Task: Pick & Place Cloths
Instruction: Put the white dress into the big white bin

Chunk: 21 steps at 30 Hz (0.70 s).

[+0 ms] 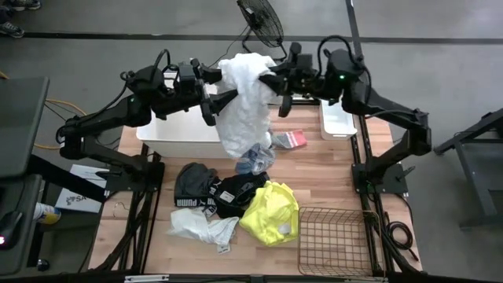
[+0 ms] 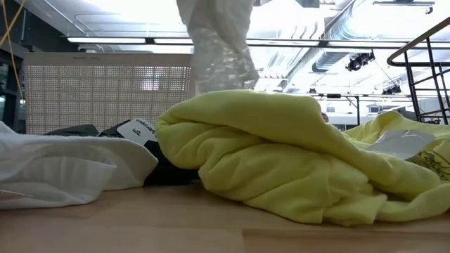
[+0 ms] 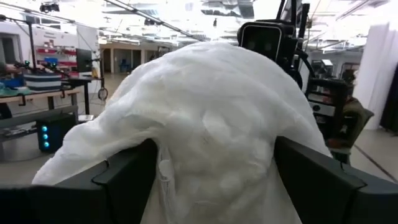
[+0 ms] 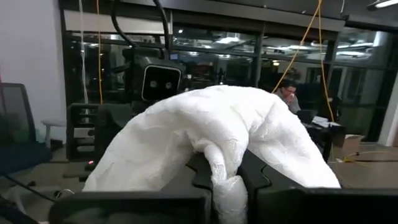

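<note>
My left gripper grabs the white cloth by its bunched upper fold (image 1: pixel 234 79) next, to place it in the white tub (image 1: pixel 174 130).
A big white cloth (image 1: pixel 242 102) is held up between my two grippers over the far middle of the table and hangs down; in the low view (image 2: pixel 218 49) its lower end is hidden behind a neon yellow cloth (image 2: pixel 281 161). My left gripper (image 1: pixel 224 98) stands open, with the cloth's bulk (image 3: pixel 211 124) filling the gap between its fingers. My right gripper (image 1: pixel 271 82) is shut on the cloth. On the table lie black cloths (image 1: pixel 212 192), the yellow cloth (image 1: pixel 271 212), another white cloth (image 1: pixel 200 228) and grey-blue socks (image 1: pixel 255 157). My left gripper comes level from the table's left; a thick bunch of the white cloth lies between its wide-apart fingers (image 3: pixel 130 177) and drapes over them. Whether the fingers press it, I cannot tell. My right gripper pinches a twisted fold (image 4: pixel 227 180) of the cloth's upper part between its two fingers, level from the table's right. The cloth bulges over the fingers and hangs slack below.
A white tub (image 1: pixel 177 126) stands at the far left under the left arm and a smaller white tub (image 1: pixel 338 122) at the far right. A brown wire basket (image 1: pixel 334 240) sits at the near right corner. One of the grey socks has a pink-red end.
</note>
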Each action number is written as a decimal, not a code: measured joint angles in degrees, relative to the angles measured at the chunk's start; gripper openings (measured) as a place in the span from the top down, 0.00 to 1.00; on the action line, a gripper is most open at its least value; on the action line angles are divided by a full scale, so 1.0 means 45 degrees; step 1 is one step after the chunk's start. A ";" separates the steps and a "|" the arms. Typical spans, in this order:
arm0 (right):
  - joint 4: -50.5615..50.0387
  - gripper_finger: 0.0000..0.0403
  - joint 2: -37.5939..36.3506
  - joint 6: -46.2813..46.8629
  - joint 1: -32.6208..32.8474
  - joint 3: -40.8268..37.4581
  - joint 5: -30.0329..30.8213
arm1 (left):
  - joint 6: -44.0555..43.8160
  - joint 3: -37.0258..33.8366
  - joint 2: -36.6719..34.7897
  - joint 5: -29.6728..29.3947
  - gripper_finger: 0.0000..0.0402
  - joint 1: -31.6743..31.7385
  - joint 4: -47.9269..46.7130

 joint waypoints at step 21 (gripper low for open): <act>0.0231 0.97 0.0272 0.0476 0.0069 0.0128 -0.1365 | -0.0493 -0.0005 0.1079 0.1660 0.23 0.0005 0.1118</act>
